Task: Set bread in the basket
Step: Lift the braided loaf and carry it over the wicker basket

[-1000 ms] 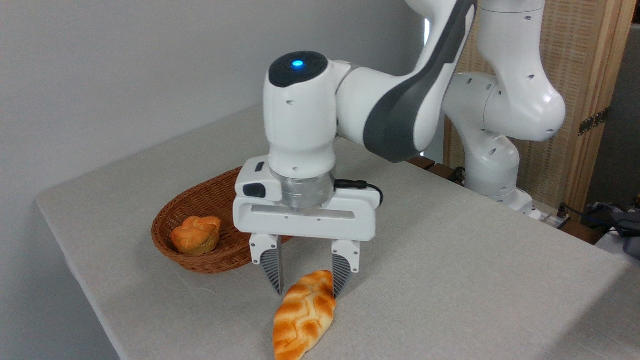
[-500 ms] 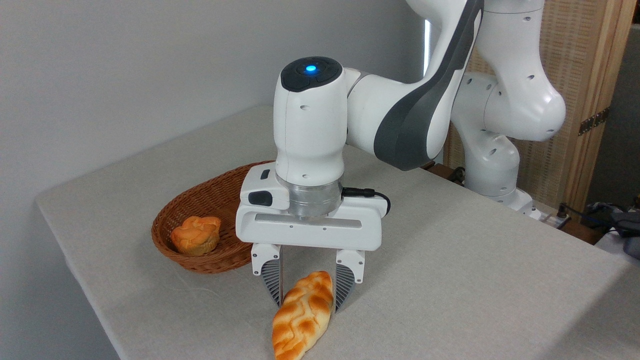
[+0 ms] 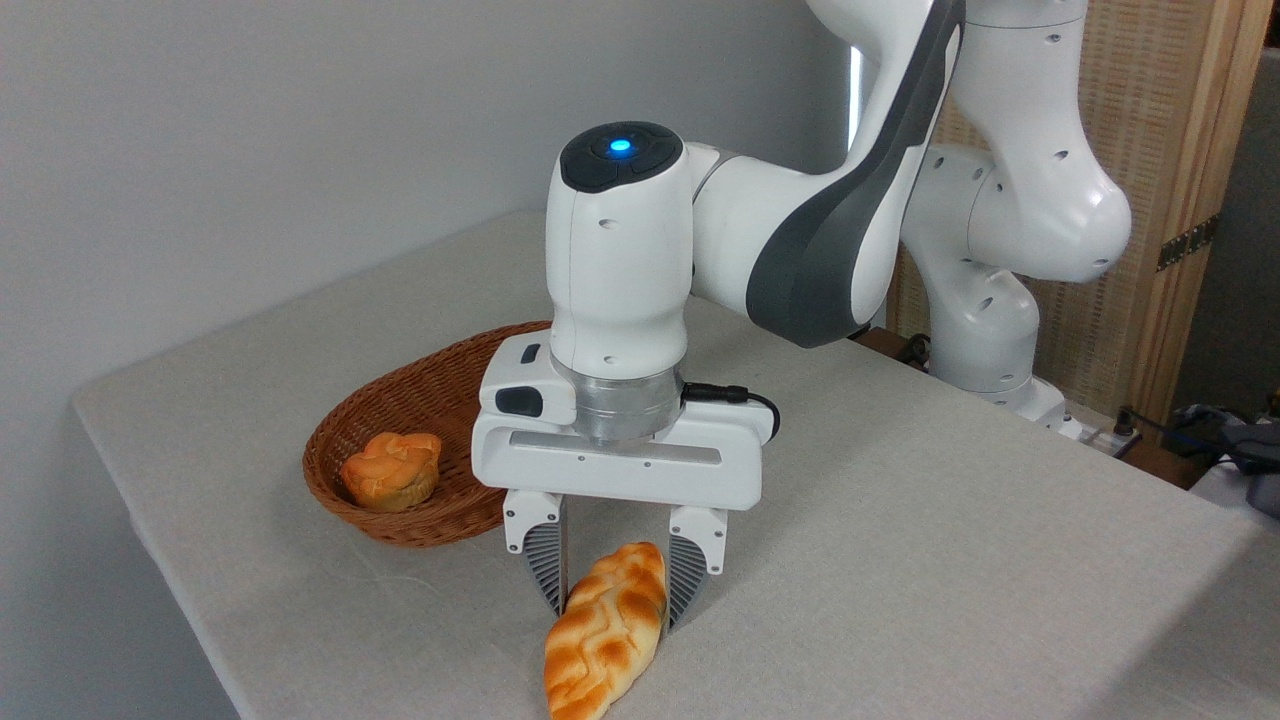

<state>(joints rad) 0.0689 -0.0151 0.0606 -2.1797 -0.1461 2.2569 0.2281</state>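
The bread (image 3: 603, 645) needs to go into the basket (image 3: 420, 395). My gripper should next grab the bread across its crusty sides.
The braided golden bread (image 3: 603, 645) lies on the table near the picture's lower edge, pointing away from the camera. My gripper (image 3: 615, 612) is down over its far end, open, with one ribbed finger (image 3: 546, 565) on the left flank and the other on the right, close to the crust. The loaf still rests on the table. The reddish-brown wicker basket (image 3: 420, 395) stands behind and to the left of the gripper, partly hidden by the hand.
A small round orange bun (image 3: 392, 470) sits in the basket's near end. The table (image 3: 900, 560) runs on to the picture's lower edge and drops off along the left. The arm's base (image 3: 985, 340) stands at the back right beside a wooden screen.
The gripper has come forward and lower, so its fingers now straddle the loaf's far end. The loaf and basket have stayed put.
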